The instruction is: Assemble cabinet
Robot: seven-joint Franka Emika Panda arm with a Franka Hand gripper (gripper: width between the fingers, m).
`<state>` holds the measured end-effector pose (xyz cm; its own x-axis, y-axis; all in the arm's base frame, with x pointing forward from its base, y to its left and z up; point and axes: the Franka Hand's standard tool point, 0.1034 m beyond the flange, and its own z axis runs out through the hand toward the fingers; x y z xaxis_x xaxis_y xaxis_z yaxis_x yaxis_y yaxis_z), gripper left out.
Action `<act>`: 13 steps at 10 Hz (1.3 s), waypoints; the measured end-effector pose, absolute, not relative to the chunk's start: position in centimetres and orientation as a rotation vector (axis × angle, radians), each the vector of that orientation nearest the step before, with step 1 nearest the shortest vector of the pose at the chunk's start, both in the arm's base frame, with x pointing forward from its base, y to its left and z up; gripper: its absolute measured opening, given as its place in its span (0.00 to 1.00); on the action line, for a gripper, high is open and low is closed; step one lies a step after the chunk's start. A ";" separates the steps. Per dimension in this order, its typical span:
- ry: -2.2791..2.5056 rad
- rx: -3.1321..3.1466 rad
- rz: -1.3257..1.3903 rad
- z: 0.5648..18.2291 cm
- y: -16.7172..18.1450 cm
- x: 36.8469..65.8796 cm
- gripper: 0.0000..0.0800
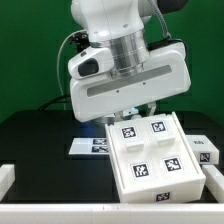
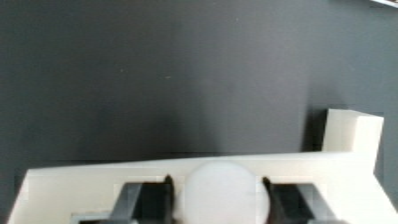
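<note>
The box [image 1: 152, 155] leans with its lower edge [image 1: 165, 194] crooked on the tabletop and would tip if I opened now. I should move my gripper about 10 cm across, the way that tilts the box upright, and about 4 cm up, then let go.
The white cabinet box [image 1: 152, 155] fills the middle of the exterior view, tilted, with its tagged broad face turned up and towards the camera. My gripper [image 1: 135, 114] reaches down at the box's far edge, its fingers mostly hidden behind that edge. In the wrist view the box's white wall [image 2: 107, 172] runs across in front of the gripper [image 2: 217, 198], with a separate white piece beyond it at the right. The dark fingers [image 2: 135, 200] sit close on both sides of a rounded white part and look shut on the box.
The marker board [image 1: 88, 147] lies flat at the exterior view's left, behind the box. A tagged white cabinet part [image 1: 205, 149] lies at the right. White pieces show at the left edge [image 1: 6, 176], along the front [image 1: 60, 212] and at the right [image 1: 214, 185].
</note>
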<state>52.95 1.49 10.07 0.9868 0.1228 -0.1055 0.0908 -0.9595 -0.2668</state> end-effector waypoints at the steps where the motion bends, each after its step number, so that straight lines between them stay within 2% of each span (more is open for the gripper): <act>1: -0.159 -2.871 0.194 10.2 1.6 52.8 0.28; 3: -0.278 -2.900 0.332 12.6 2.7 54.2 0.28; 5: -0.263 -2.913 0.336 12.5 4.1 54.7 0.28; 8: -0.271 -2.915 0.346 12.6 4.0 54.6 0.28; 10: -0.240 -2.941 0.437 13.9 5.2 54.8 0.28; 13: -0.081 -2.941 0.482 13.9 6.1 56.6 0.28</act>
<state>56.60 6.07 13.94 0.9465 0.0788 -0.3128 0.0273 -0.9858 -0.1659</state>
